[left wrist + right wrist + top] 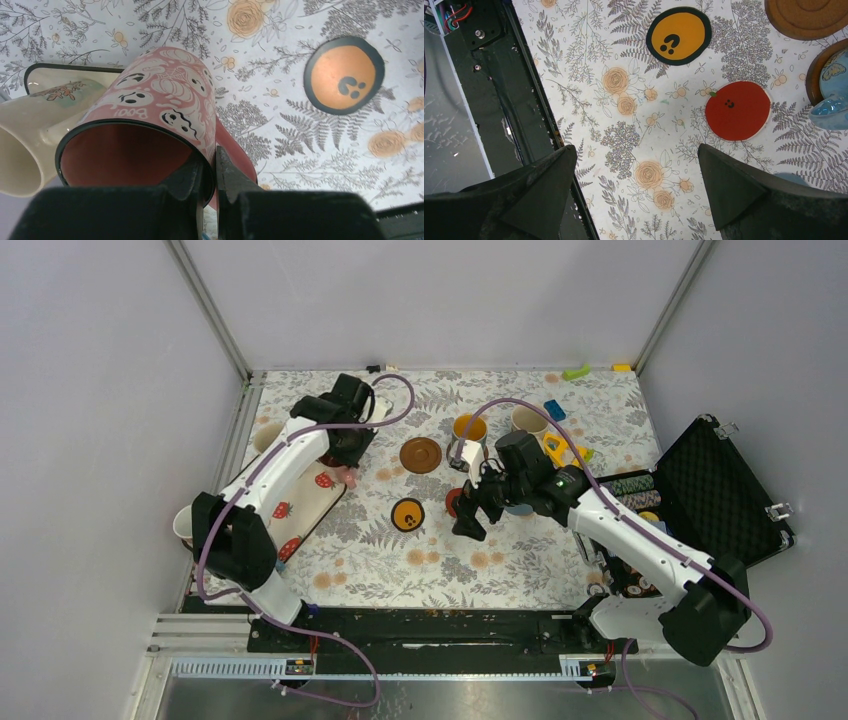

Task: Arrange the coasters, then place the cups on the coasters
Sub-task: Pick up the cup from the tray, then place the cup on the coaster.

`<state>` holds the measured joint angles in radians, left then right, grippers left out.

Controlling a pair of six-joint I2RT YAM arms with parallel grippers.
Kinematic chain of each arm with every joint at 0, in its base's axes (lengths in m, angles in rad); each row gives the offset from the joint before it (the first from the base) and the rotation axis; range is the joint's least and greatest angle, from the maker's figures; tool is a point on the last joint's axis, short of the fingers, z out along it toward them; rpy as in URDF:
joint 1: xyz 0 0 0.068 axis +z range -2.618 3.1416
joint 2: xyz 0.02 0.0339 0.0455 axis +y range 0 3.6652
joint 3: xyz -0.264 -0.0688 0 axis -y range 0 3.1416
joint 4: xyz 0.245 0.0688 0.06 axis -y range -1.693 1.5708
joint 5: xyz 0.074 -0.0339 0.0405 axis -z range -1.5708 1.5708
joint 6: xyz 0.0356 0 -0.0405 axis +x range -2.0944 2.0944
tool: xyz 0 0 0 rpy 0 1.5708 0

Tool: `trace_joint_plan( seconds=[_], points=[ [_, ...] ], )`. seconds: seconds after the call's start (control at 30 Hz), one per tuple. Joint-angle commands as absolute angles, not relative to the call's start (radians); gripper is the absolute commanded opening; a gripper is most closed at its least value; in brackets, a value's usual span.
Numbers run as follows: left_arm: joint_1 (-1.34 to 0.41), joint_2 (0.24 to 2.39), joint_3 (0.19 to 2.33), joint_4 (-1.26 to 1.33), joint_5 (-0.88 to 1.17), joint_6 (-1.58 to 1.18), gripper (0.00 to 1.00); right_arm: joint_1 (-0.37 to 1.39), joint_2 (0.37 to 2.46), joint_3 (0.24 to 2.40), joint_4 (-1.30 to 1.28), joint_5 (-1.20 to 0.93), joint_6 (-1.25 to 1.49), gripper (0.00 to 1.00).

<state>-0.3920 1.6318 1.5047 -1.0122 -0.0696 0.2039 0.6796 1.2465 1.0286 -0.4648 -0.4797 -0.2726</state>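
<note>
My left gripper is holding the pink cup (348,477) and should move it about 6 cm to the left and lower it about 5 cm onto the tray before letting go. Cloth shows close beside the cup, so it would fall across the tray's edge if I let go now.
My left gripper (212,175) is shut on the rim of the pink ghost-print cup (165,100), one finger inside and one outside by the handle. In the top view this gripper (345,455) and the pink cup (348,477) sit by the strawberry tray (310,502). My right gripper (636,149) hangs open and empty above the cloth, near the red coaster (737,110). The orange black-rimmed coaster (679,35) and a brown coaster (809,17) lie beyond. A blue cup (834,85) stands on another brown coaster (811,75).
A cream cup (30,140) lies next to the pink one. More cups stand at the back (469,427), (527,420) and at the left (265,432). An open black case (720,490) with poker chips is at the right. Small toys (553,409) lie far right.
</note>
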Motion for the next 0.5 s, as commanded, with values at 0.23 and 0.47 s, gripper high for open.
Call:
trace_joint_plan(
  seconds=[0.23, 0.47],
  points=[
    [-0.257, 1.674, 1.488, -0.901, -0.086, 0.131, 0.00, 0.678, 1.262, 1.038, -0.444, -0.471, -0.278, 1.00],
    [-0.198, 1.695, 1.469, -0.911, -0.038, 0.111, 0.00, 0.685, 1.264, 1.133, -0.478, -0.483, -0.265, 1.00]
  ],
)
